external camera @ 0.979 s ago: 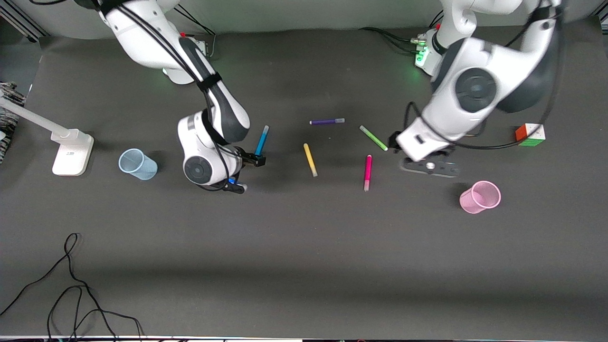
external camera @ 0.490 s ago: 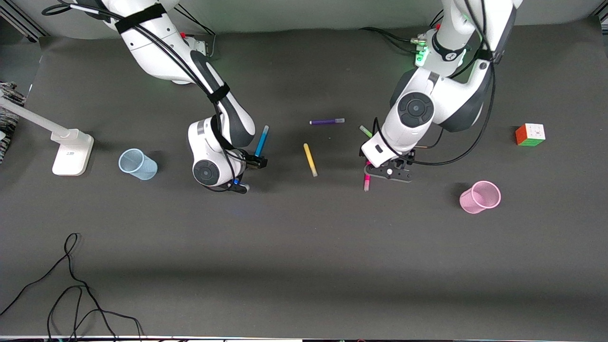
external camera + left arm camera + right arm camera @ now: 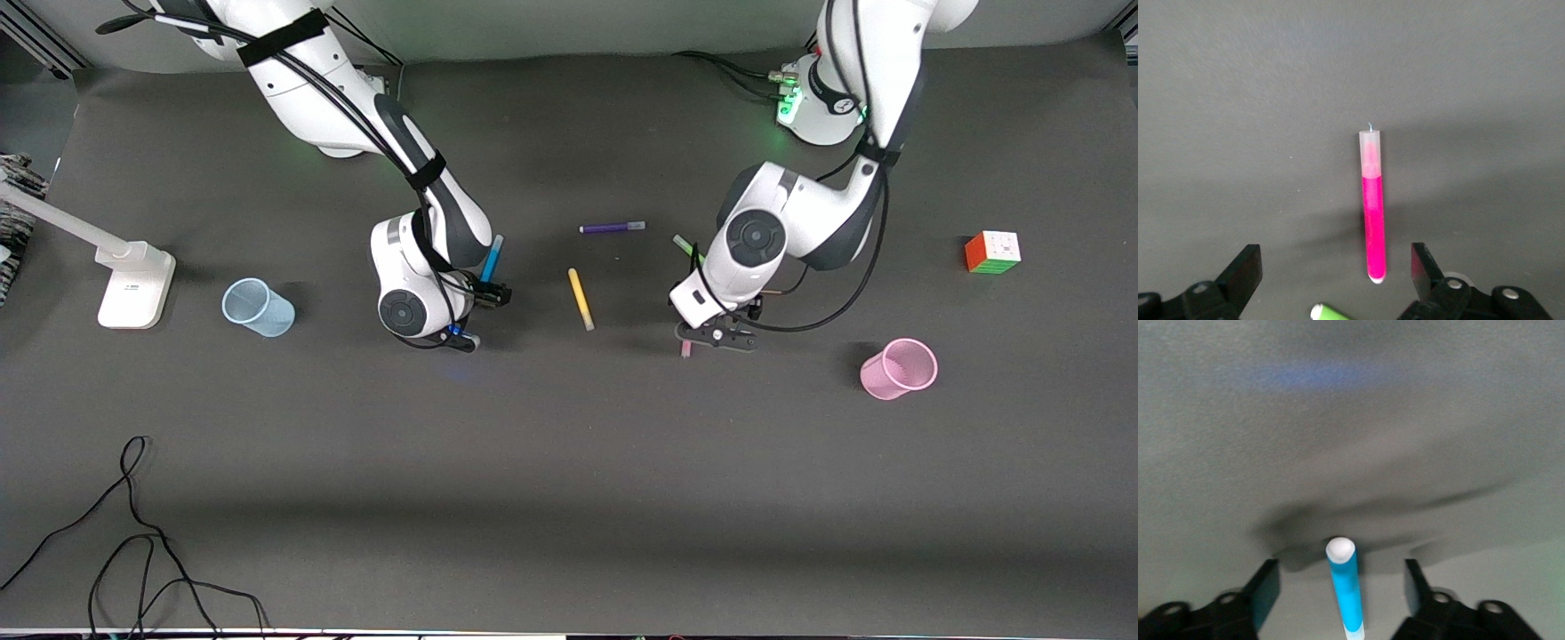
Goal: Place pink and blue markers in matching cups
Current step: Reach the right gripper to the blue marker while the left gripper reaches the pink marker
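My left gripper's fingers stop above the pink marker's near end (image 3: 1375, 267), so it is too early to close. The fingers go lower next, then close on the pink marker.
The blue marker (image 3: 490, 258) lies on the dark mat, and my right gripper (image 3: 476, 316) is down over its end nearer the front camera. In the right wrist view the blue marker (image 3: 1345, 587) sits between the open fingers (image 3: 1265, 590) with a gap on each side. My left gripper (image 3: 711, 338) is low over the pink marker (image 3: 685, 349), which shows only its pale tip. In the left wrist view the pink marker (image 3: 1372, 220) lies with one end between the wide-open fingers (image 3: 1425, 267), closer to one. The blue cup (image 3: 258, 307) stands toward the right arm's end, the pink cup (image 3: 899, 368) toward the left arm's.
A yellow marker (image 3: 581, 299) and a purple marker (image 3: 612, 228) lie between the two arms. A green marker (image 3: 683, 244) is partly under the left arm. A colour cube (image 3: 992, 252), a white lamp base (image 3: 133, 284) and loose black cables (image 3: 133, 551) sit at the edges.
The left arm swung toward the right arm's end and came down over the pink marker. The right gripper edged along the blue marker and its fingers drew closer together.
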Robot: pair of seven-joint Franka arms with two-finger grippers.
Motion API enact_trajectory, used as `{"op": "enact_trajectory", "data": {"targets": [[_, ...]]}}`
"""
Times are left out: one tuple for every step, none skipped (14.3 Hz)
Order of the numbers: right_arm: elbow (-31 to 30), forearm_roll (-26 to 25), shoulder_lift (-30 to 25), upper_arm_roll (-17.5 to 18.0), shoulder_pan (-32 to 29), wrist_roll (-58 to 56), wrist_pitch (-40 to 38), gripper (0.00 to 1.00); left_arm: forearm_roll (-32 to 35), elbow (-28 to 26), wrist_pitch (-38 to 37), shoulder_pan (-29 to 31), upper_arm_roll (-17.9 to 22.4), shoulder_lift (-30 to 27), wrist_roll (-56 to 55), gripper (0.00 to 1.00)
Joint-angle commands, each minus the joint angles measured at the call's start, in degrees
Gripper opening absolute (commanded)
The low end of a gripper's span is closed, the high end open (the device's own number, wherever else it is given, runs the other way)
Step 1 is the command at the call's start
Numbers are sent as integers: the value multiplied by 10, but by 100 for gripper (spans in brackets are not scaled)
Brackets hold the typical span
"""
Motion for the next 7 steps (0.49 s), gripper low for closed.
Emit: {"op": "enact_trajectory", "data": {"targets": [[-5,13,-3,-4,6,9,10,45,-4,2,26,-14,9,27,-3,99],[-5,13,-3,-4,6,6,10,38,-4,3,29,-13,9,36,-3,99],[-5,13,-3,-4,5,4,10,29,-4,3,30,-14,9,43,-4,99],[-6,13,-4,-4,5,4,11,19,-5,4,30,-15,9,45,-6,99],[-6,13,-6,-4,5,4,11,11,-5,4,29,-17,7,45,-8,99],[-6,13,-8,-4,5,4,10,5,-5,3,27,-17,2,45,-9,99],[-9,13,-11,-4,4,4,10,1,-5,3,26,-18,-1,45,-10,99]]}}
